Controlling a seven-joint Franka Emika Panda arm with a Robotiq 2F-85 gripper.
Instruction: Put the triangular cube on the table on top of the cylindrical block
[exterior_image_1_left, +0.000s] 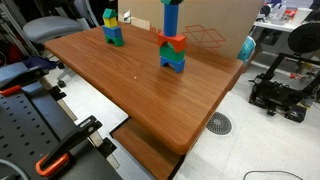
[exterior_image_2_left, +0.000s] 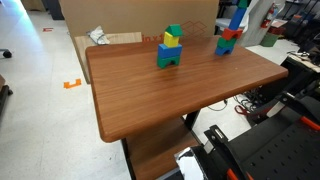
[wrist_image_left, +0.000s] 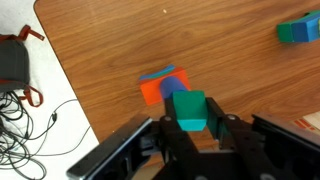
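Note:
My gripper releases the green triangular block next, since below my fingers the green triangular block's lower edge meets the blue cylindrical block's top (exterior_image_1_left: 171, 7).
In the wrist view my gripper (wrist_image_left: 190, 114) is shut on a green triangular block (wrist_image_left: 188, 108). It hangs above a tall stack, whose red block (wrist_image_left: 153, 92) and blue cylindrical block (wrist_image_left: 176, 80) show just beyond the jaws. In both exterior views that stack is a blue arch (exterior_image_1_left: 173, 61) (exterior_image_2_left: 227, 47), a green block, a red block (exterior_image_1_left: 172, 42) (exterior_image_2_left: 231, 33) and a blue cylindrical block (exterior_image_1_left: 171, 18) (exterior_image_2_left: 239, 17) on top. A bit of the green (exterior_image_1_left: 171, 2) triangular block shows at the blue cylindrical block's top edge. The gripper itself is cut off by the top of both exterior views.
A second stack of green, yellow and blue blocks (exterior_image_1_left: 112, 30) (exterior_image_2_left: 170, 48) (wrist_image_left: 300, 30) stands farther along the wooden table (exterior_image_1_left: 120, 90). A cardboard box (exterior_image_1_left: 205, 18) stands behind the table. Cables (wrist_image_left: 30, 120) lie on the floor past the table edge.

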